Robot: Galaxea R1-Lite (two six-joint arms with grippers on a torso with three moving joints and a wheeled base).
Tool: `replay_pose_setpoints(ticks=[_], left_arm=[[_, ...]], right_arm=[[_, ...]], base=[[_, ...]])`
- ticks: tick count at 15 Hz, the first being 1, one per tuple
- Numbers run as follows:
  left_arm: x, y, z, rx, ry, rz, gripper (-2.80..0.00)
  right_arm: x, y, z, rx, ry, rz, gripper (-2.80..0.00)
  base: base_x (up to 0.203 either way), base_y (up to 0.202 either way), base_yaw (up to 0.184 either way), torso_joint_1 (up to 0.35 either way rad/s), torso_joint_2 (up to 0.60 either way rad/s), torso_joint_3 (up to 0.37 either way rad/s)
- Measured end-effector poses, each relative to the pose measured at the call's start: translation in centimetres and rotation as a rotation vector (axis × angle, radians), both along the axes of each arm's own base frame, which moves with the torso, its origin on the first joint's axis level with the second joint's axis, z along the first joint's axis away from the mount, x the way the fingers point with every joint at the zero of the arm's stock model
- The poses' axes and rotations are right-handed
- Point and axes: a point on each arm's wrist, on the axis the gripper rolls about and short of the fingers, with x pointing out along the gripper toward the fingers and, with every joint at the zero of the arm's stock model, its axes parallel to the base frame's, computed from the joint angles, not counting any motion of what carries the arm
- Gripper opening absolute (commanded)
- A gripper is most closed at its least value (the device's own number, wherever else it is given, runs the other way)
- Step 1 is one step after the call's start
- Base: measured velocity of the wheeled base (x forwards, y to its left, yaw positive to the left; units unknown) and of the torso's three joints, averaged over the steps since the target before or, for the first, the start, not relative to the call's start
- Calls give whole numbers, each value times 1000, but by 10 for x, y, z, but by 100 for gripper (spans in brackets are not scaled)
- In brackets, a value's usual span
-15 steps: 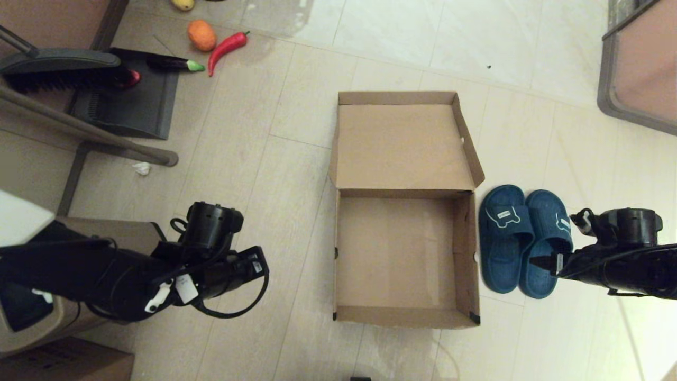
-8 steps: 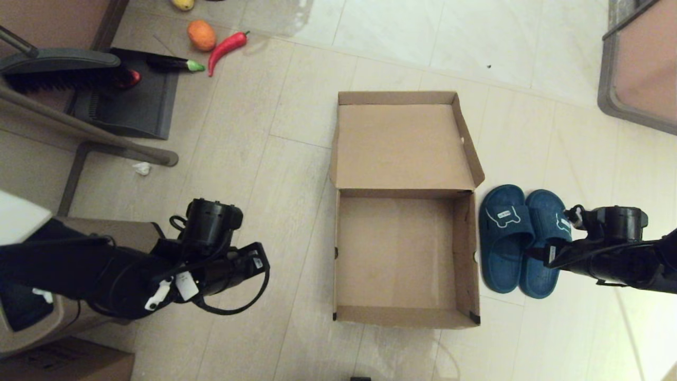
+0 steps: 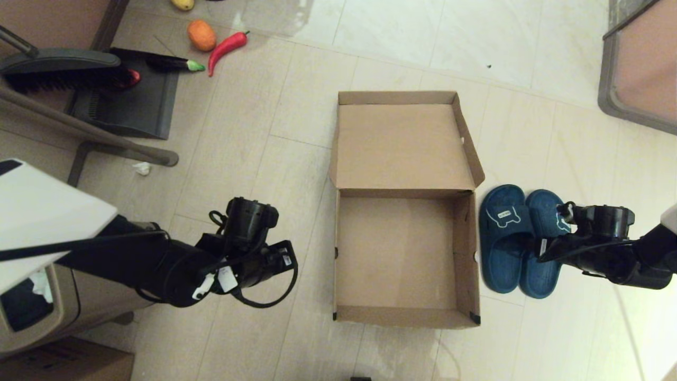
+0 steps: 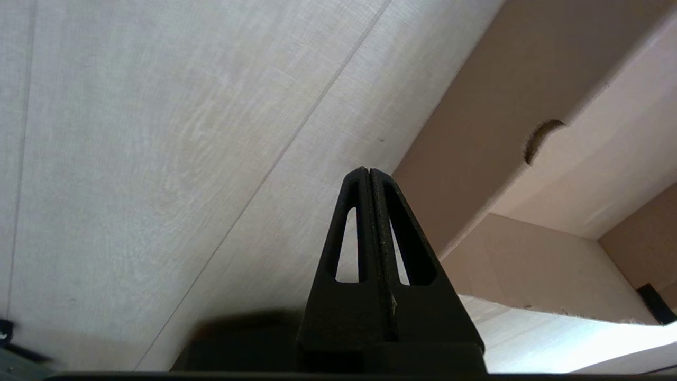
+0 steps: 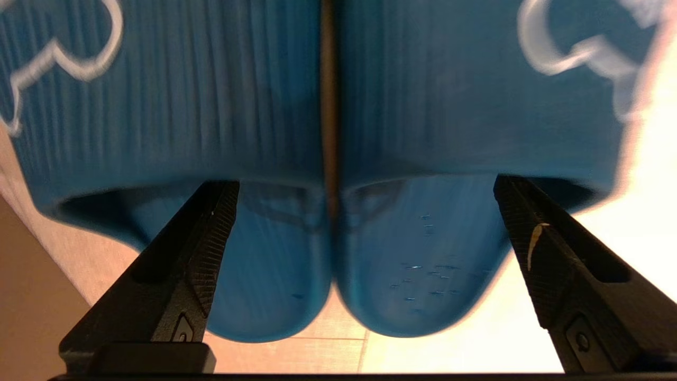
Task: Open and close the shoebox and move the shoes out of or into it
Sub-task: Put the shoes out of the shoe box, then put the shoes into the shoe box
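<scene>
Next, my right gripper will grab both navy slide sandals by their adjoining strap sides to put them into the shoebox together.
The brown cardboard shoebox [image 3: 467, 248] stands open in the middle of the floor, its lid [image 3: 402, 145] folded back and its inside empty. The two navy slide sandals [image 3: 503, 238] lie side by side just right of the box. My right gripper [image 3: 538, 248] hovers over their middles, open. In the right wrist view its fingers [image 5: 211, 233] straddle both sandals [image 5: 444, 106], below the straps. My left gripper [image 3: 286, 259] is shut and empty over the floor left of the box. In the left wrist view its closed tips [image 4: 368, 173] point down at the bare floor, with the box's outer wall [image 4: 486, 121] to their right.
A dustpan and brush [image 3: 127, 100], an orange [image 3: 201, 35], a red chili [image 3: 226, 46] and an eggplant [image 3: 174, 64] lie at the far left. A brown bin [image 3: 37, 317] and a plain cardboard box [image 3: 63, 365] sit near left. Furniture [image 3: 640, 69] stands far right.
My right gripper has slid left over the sandals' middles. The left arm has moved right, closer to the box. Box and sandals have not moved.
</scene>
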Motion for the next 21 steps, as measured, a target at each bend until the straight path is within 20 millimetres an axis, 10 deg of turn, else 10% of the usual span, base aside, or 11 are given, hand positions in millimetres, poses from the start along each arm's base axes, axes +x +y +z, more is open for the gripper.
replay_pose_setpoints(ticks=[18, 19, 21], left_arm=[[-1, -1, -2, 33, -7, 14, -280], [-1, 0, -1, 32, -7, 16, -280], [0, 0, -1, 32, -8, 19, -280]], right_arm=[[24, 13, -15, -4, -86, 42, 0], [26, 15, -13, -8, -93, 44, -280], [32, 18, -8, -9, -114, 42, -280]], base=[[0, 0, 0, 0, 0, 0], [0, 0, 0, 0, 0, 0], [0, 0, 0, 0, 0, 0]])
